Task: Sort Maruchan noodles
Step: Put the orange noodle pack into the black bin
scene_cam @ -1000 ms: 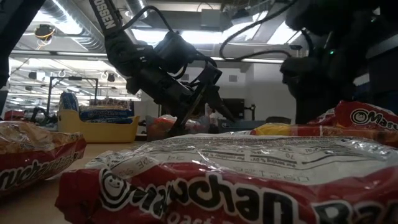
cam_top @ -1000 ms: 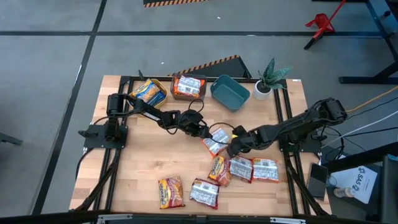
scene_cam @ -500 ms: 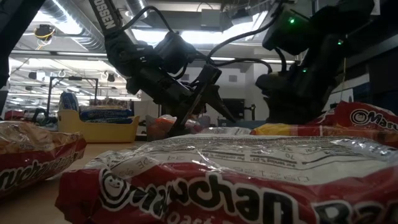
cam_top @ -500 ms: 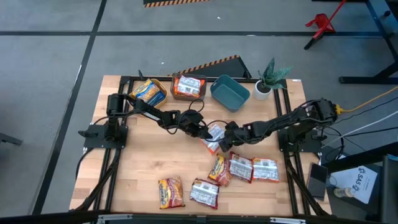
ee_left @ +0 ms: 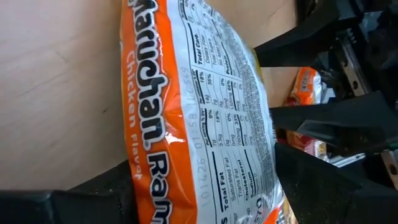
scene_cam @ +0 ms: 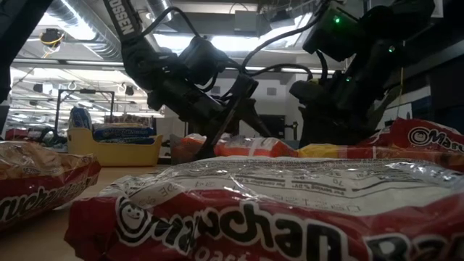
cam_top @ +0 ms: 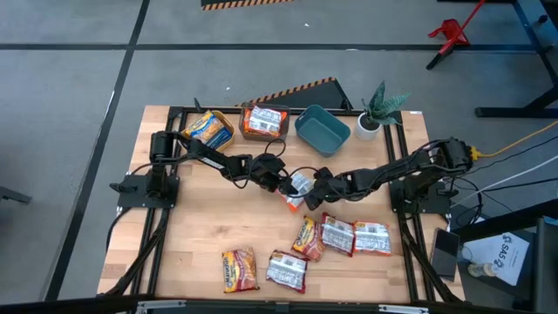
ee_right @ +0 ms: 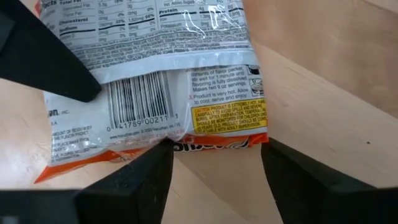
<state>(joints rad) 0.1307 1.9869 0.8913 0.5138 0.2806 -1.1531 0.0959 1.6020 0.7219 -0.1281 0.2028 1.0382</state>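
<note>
The orange-and-white packet (cam_top: pixel 298 187) needs to be sorted into the black bin (cam_top: pixel 261 136). My left gripper should grab the packet by its front and back next.
An orange-and-white Maruchan noodles packet (cam_top: pixel 298 187) lies back side up in the middle of the table, tilted, with its orange edge (scene_cam: pixel 246 146) raised. My left gripper (cam_top: pixel 287 183) stands open, reaching in from the table's left, with one end of the packet between its fingers. My right gripper (cam_top: pixel 312 185) is open at the packet's long edge (ee_right: pixel 217 140), its fingers both on the same side of that edge. Several more packets (cam_top: pixel 337 235) lie flat on the near part of the table. My left gripper slants down from the table's left, fingers open along the packet's long sides. One long edge (ee_left: pixel 268 155) lies against a finger (ee_left: pixel 329 186). My right gripper slants down from the table's right. One fingertip (ee_right: pixel 157 160) meets the packet's orange long edge (ee_right: pixel 186 145); the other finger (ee_right: pixel 292 168) stands apart.
At the far edge stand a yellow bin (cam_top: pixel 207 129) and a black bin (cam_top: pixel 264 122) with packets in them, a teal bin (cam_top: pixel 323 131) and a small potted plant (cam_top: pixel 373 113). Bare wood lies at the near left.
My right gripper has swung toward the table's left and come to the orange packet's long edge. The packet has slid a little toward the left gripper, and its orange edge has tipped up off the table.
</note>
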